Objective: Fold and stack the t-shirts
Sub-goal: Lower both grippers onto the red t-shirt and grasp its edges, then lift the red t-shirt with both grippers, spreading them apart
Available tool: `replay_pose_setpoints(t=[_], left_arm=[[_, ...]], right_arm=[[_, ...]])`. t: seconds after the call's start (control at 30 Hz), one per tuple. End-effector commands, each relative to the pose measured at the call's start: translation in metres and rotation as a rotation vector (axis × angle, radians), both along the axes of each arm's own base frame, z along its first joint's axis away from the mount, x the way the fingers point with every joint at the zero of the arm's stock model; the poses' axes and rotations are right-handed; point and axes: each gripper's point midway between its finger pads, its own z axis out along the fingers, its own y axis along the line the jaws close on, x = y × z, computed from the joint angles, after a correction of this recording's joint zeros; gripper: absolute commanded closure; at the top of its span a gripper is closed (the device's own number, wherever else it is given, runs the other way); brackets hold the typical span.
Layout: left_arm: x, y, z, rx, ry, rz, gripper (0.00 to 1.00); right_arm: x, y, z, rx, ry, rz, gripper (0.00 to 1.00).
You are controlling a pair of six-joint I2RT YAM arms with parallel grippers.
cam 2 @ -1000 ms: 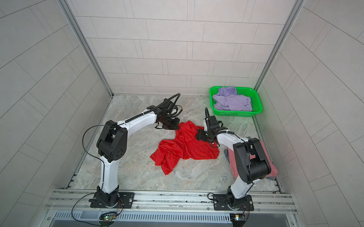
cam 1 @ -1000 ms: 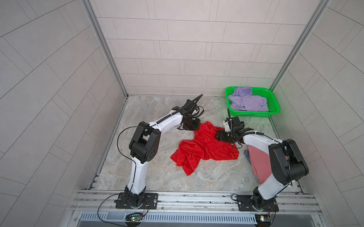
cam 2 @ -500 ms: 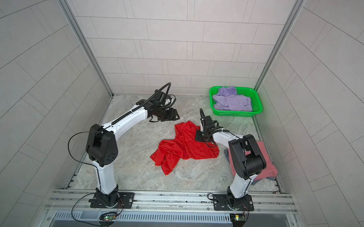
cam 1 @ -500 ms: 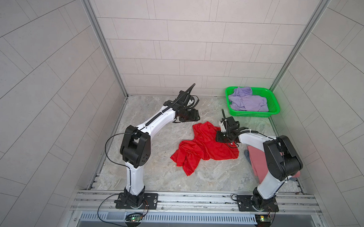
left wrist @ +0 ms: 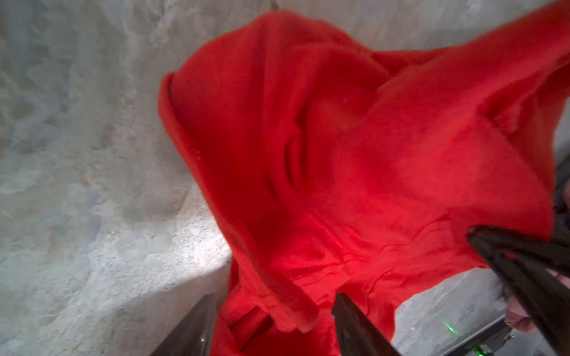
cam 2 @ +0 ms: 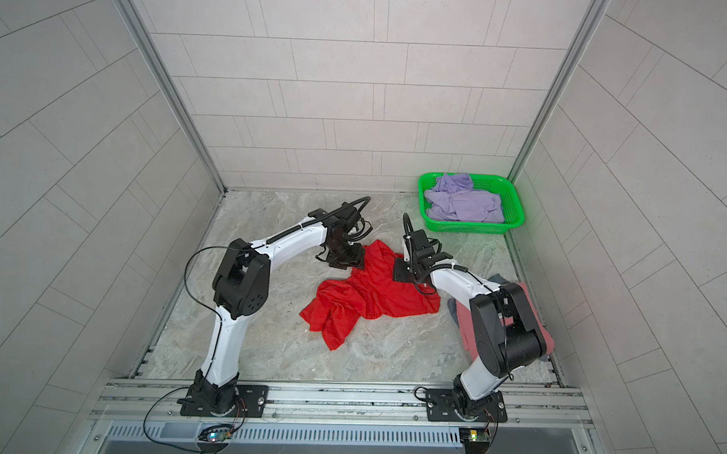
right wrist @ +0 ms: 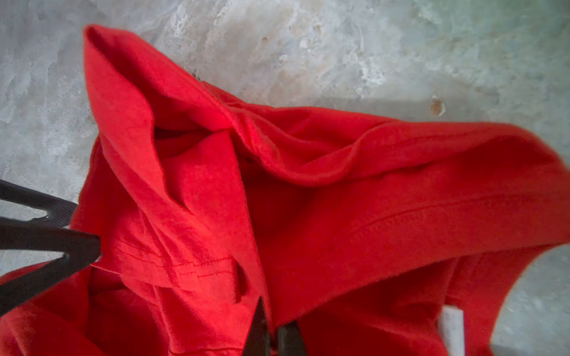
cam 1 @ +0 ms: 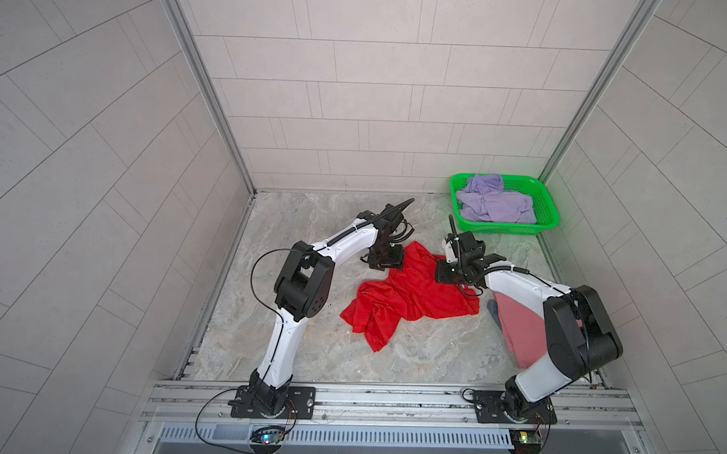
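Note:
Next, my left gripper grips the t-shirt's edge fold (cam 1: pixel 401 268) (left wrist: pixel 292 307) between its fingers, away from my right gripper's hem, to spread the red t-shirt for folding.
The bright red t-shirt (cam 1: pixel 409 300) (cam 2: pixel 367 299) lies crumpled mid-table. My left gripper (cam 1: pixel 387 262) (cam 2: pixel 346 260) is at its far-left edge. In the left wrist view its jaws (left wrist: pixel 274 297) stand open, with a fold of red cloth (left wrist: pixel 339 154) between them. My right gripper (cam 1: pixel 445 274) (cam 2: pixel 402 273) is at the shirt's far-right edge, shut on a red hem (right wrist: pixel 274 320). A dusty pink t-shirt (cam 1: pixel 520 329) (cam 2: pixel 468 335) lies folded under the right arm, on a grey-blue one (cam 1: pixel 493 309). A lavender t-shirt (cam 1: pixel 495 203) fills the basket.
The green mesh basket (cam 1: pixel 547 205) (cam 2: pixel 514 200) stands in the back right corner. Tiled walls close in the marble table (cam 1: pixel 308 342) on three sides. A metal rail (cam 1: pixel 389 397) with both arm bases runs along the front edge.
My left gripper opened, lifted off the red shirt, then came back down over its far-left edge. My right gripper shut on the shirt's far-right edge.

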Motion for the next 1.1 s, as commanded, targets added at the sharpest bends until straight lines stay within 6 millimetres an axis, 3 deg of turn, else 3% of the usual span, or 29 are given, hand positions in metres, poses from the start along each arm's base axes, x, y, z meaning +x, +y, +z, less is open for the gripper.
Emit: replay_pose_setpoints(t=[0.0, 0.1, 0.17, 0.23, 0.3, 0.47, 0.57, 0.67, 0.77, 1.07], left_arm=[[-0.002, 0.009, -0.008, 0.062, 0.022, 0.003, 0.44], [-0.001, 0.009, -0.013, 0.064, 0.024, 0.001, 0.67], [0.002, 0.004, -0.009, 0.035, -0.003, -0.003, 0.88], [0.006, 0.0, 0.0, -0.006, -0.028, -0.002, 1.0], [0.01, -0.001, 0.016, -0.036, -0.069, 0.0, 1.0], [0.021, 0.016, 0.09, -0.149, -0.209, 0.05, 1.0], [0.031, 0.028, 0.139, -0.33, -0.24, 0.13, 1.0], [0.048, 0.037, 0.172, -0.521, -0.255, 0.23, 1.0], [0.06, 0.036, 0.179, -0.574, -0.268, 0.258, 1.0], [0.09, 0.024, 0.153, -0.623, -0.181, 0.358, 1.0]], right_arm=[[-0.006, -0.004, 0.004, -0.025, -0.001, -0.001, 1.0], [-0.007, -0.004, 0.006, -0.021, -0.003, 0.005, 0.99], [-0.009, -0.003, 0.005, -0.022, 0.002, 0.011, 0.95], [-0.01, -0.004, 0.004, -0.027, 0.004, 0.012, 0.9], [-0.011, -0.007, 0.006, -0.033, 0.001, 0.009, 0.85], [-0.007, -0.013, 0.026, -0.041, -0.063, -0.005, 0.65], [0.0, -0.017, 0.039, -0.046, -0.098, -0.018, 0.61], [0.007, -0.013, 0.048, -0.034, -0.122, -0.015, 0.59], [0.015, -0.004, 0.048, -0.004, -0.134, 0.008, 0.56], [0.03, 0.012, 0.021, 0.003, -0.094, 0.074, 0.56]])
